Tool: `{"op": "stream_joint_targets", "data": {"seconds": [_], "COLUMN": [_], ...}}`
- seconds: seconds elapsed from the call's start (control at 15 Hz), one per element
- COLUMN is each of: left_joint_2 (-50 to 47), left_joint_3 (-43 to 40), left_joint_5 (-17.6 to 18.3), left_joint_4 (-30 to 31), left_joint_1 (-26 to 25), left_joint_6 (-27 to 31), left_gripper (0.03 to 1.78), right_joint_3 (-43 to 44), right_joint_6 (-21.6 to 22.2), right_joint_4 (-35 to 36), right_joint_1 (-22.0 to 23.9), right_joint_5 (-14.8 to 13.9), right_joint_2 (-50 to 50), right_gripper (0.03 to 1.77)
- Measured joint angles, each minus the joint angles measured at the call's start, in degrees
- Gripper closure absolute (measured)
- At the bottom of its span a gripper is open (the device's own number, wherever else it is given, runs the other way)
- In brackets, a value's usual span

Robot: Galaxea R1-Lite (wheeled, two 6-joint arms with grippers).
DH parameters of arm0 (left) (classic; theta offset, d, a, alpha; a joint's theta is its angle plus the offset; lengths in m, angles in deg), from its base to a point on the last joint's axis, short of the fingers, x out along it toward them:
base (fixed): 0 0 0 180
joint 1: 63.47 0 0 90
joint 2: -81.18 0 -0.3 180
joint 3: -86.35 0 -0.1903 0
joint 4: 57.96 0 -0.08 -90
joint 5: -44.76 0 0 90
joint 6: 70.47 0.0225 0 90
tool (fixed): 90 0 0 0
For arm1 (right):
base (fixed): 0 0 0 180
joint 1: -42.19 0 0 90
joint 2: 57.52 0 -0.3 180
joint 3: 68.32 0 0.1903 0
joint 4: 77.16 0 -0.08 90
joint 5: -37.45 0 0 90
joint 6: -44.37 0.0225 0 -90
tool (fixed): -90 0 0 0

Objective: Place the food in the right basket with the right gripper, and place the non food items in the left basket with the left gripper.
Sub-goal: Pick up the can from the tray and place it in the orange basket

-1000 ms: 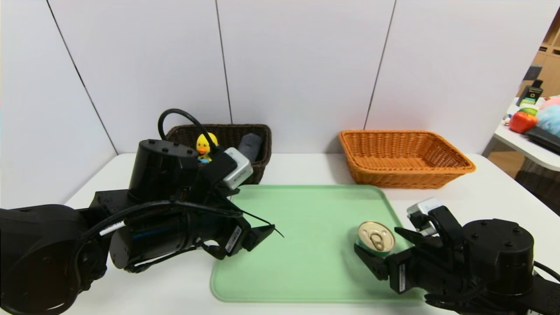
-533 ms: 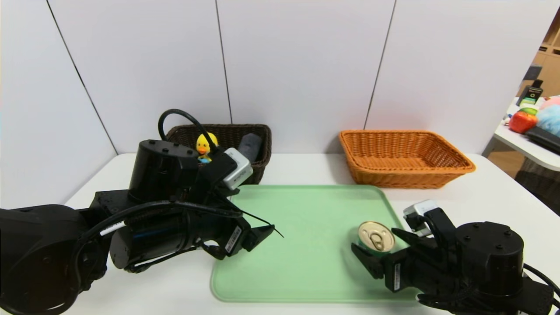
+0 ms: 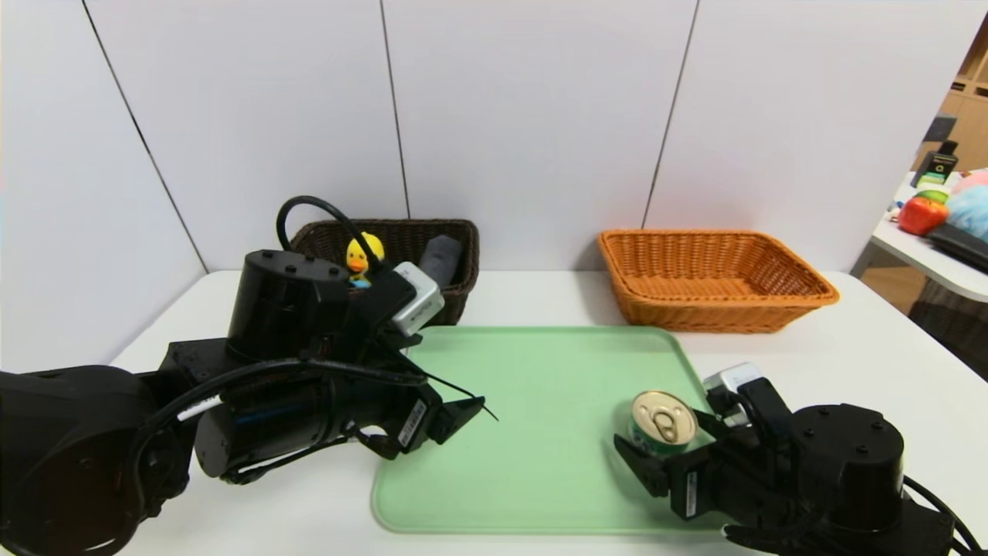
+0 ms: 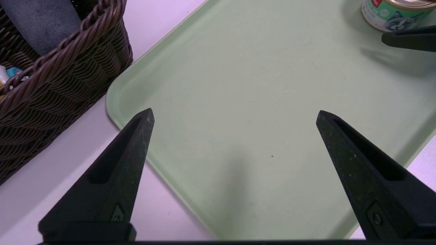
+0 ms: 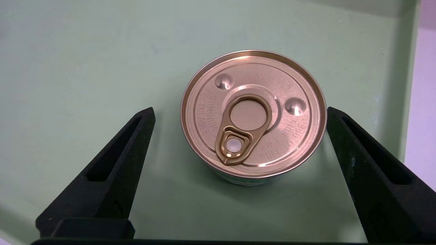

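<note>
The fingers of my right gripper are on both sides of the can [image 3: 648, 445] below its gold lid [image 3: 664, 418]. My right gripper should close on the can now.
A short food can [image 3: 662, 421] with a gold pull-tab lid [image 5: 253, 114] stands upright on the right side of the green tray [image 3: 540, 371]. My right gripper [image 5: 240, 112] is open, one finger on each side of the can; one fingertip [image 5: 335, 119] is right against the lid's rim, the other stands apart. My left gripper [image 4: 235, 113] hangs open over the tray's left part with nothing between its fingers. The dark brown left basket [image 3: 463, 255] holds a yellow duck [image 3: 363, 255] and a grey item [image 3: 441, 259]. The orange right basket [image 3: 718, 282] holds nothing I can see.
Both baskets stand at the back of the white table against the wall panels. The left arm's body [image 3: 285, 371] partly covers the brown basket. A side table [image 3: 938, 255] with toys stands at the far right.
My right gripper has shifted left and lower, bringing its open fingers further around the can. The can and the left arm have stayed put.
</note>
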Motion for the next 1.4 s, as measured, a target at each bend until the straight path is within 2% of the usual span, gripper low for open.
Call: {"op": "stream_joint_targets", "data": {"seconds": [0.6,1.0,1.07,1.2,1.27,1.4], "left_joint_2": [0.0,0.0,0.0,0.0,0.0,0.0], "left_joint_3": [0.0,0.0,0.0,0.0,0.0,0.0], "left_joint_5": [0.0,0.0,0.0,0.0,0.0,0.1], "left_joint_4": [0.0,0.0,0.0,0.0,0.0,0.0], "left_joint_1": [0.0,0.0,0.0,0.0,0.0,0.0], "left_joint_6": [-0.1,-0.1,-0.1,-0.1,-0.1,-0.1], "left_gripper": [0.12,0.12,0.12,0.12,0.12,0.12], "right_joint_3": [0.6,0.3,0.3,0.2,0.1,0.0], "right_joint_6": [1.9,2.0,2.0,2.0,2.0,2.0], "right_joint_4": [0.4,3.8,3.8,3.9,3.8,3.9], "right_joint_1": [0.6,1.0,1.0,1.0,1.0,1.0], "right_joint_5": [-0.3,-0.2,-0.2,-0.3,-0.2,-0.2], "right_joint_2": [1.5,2.8,2.9,3.1,3.1,3.1], "right_gripper": [0.09,0.1,0.33,0.64,0.74,0.8]}}
